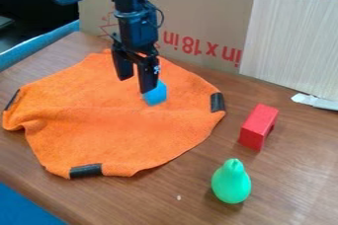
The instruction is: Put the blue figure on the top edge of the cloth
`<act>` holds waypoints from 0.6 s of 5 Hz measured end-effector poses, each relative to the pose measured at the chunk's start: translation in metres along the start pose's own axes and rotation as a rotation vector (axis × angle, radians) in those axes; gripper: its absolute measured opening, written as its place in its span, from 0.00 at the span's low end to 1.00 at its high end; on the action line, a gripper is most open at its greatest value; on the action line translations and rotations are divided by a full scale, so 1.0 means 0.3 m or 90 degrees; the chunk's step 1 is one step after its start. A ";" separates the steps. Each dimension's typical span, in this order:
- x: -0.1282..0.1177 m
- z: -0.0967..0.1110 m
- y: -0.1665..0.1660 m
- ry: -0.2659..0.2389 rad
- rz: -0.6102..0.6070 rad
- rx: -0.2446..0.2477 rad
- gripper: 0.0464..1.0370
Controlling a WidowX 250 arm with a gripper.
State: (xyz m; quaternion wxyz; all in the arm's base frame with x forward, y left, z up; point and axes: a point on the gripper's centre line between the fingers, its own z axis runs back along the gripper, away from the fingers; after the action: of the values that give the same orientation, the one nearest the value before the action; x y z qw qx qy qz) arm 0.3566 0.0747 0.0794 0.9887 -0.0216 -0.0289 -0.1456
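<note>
My gripper is to grab the blue figure (155, 95) by its sides next, so that it can put the figure on the top edge of the cloth.
The black gripper (136, 84) hangs over the upper part of the orange cloth (119, 135), its two fingers apart with only cloth visible between them. A small blue figure (155, 95) rests on the cloth, right of the cloth's middle and below its top edge. The gripper's right finger overlaps the figure's upper left side in the view; whether they touch, I cannot tell. Behind the arm, the cloth's top edge is partly hidden.
Right of the cloth, a red block (258, 126) and a green pear-shaped object (231, 181) stand on the wooden table (165, 202). Dark clips or strips sit on the cloth's left, right and bottom edges. A cardboard panel (198, 12) rises along the table's back.
</note>
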 end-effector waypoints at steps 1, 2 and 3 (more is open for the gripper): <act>-0.008 -0.044 -0.003 -0.001 -0.022 0.029 0.96; -0.015 -0.083 -0.008 -0.011 -0.031 0.048 0.96; -0.004 -0.090 -0.010 -0.027 -0.026 0.051 0.96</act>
State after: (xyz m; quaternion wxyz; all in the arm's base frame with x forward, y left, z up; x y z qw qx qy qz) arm 0.3559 0.0707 0.0526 0.9848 0.0153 -0.0557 -0.1640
